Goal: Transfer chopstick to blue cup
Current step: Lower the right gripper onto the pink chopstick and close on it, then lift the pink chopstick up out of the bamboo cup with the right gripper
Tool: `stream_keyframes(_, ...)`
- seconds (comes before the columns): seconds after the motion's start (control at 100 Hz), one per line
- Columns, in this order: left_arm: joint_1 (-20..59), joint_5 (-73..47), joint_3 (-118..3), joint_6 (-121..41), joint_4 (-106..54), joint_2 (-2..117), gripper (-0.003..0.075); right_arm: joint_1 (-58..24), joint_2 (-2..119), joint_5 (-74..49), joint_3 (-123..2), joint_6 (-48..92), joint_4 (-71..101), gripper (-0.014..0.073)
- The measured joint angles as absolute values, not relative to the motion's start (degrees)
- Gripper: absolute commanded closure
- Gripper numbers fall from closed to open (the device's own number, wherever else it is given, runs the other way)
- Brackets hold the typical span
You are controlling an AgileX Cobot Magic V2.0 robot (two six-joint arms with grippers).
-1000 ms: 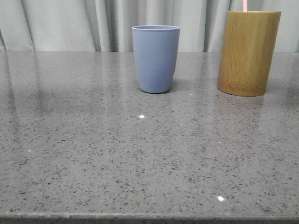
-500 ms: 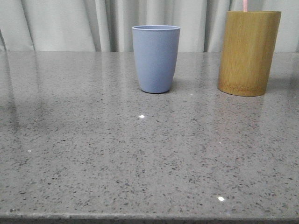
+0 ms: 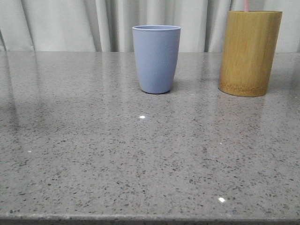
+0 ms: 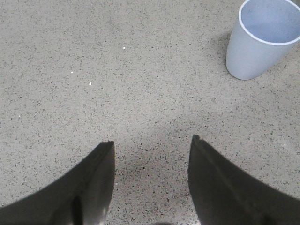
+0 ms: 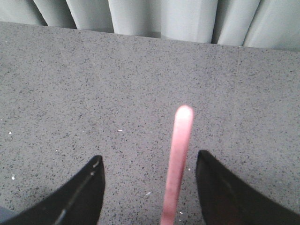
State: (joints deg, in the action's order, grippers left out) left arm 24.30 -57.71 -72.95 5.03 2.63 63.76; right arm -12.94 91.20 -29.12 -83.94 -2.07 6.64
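Observation:
The pink chopstick (image 3: 246,4) stands between my fingers above the bamboo cylinder (image 3: 249,54), so my right gripper should close on the chopstick now. Closing now would hold it.
The blue cup (image 3: 156,58) stands upright at the table's far middle and looks empty in the left wrist view (image 4: 262,40). A pale pink chopstick (image 3: 246,4) sticks up out of the yellow-brown bamboo cylinder (image 3: 249,54) at the far right; only its upper end shows. My right gripper (image 5: 149,156) is open, and the chopstick (image 5: 178,159) stands between its fingers, nearer one of them and touching neither. My left gripper (image 4: 152,140) is open and empty above bare tabletop, short of the blue cup. Neither gripper shows in the front view.
The grey speckled stone table (image 3: 140,154) runs to a front edge at the bottom of the front view. Pale curtains (image 3: 70,23) hang just behind the table's far edge.
The cups and the chopstick have not moved. Only a faint dark reflection on the left of the tabletop has shifted a little.

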Motion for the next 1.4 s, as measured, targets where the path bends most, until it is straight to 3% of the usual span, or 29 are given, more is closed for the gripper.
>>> stream_keyframes(0.32,24.3,-57.71,-72.95,5.03,3.14,63.76,0.0365,-12.94,92.2,-29.12,-84.21,-2.07,6.64,0.0552)
stream_keyframes(0.46,24.3,-57.71,-72.95,5.03,3.97,63.76,0.0365,-12.94,92.2,-29.02,-84.31,-2.07,6.73,0.0646)
stream_keyframes(1.4,24.3,-57.71,-72.95,5.03,4.08,63.76,0.0365,-14.96,78.96,-20.31,-85.88,0.0,6.73,0.0654)
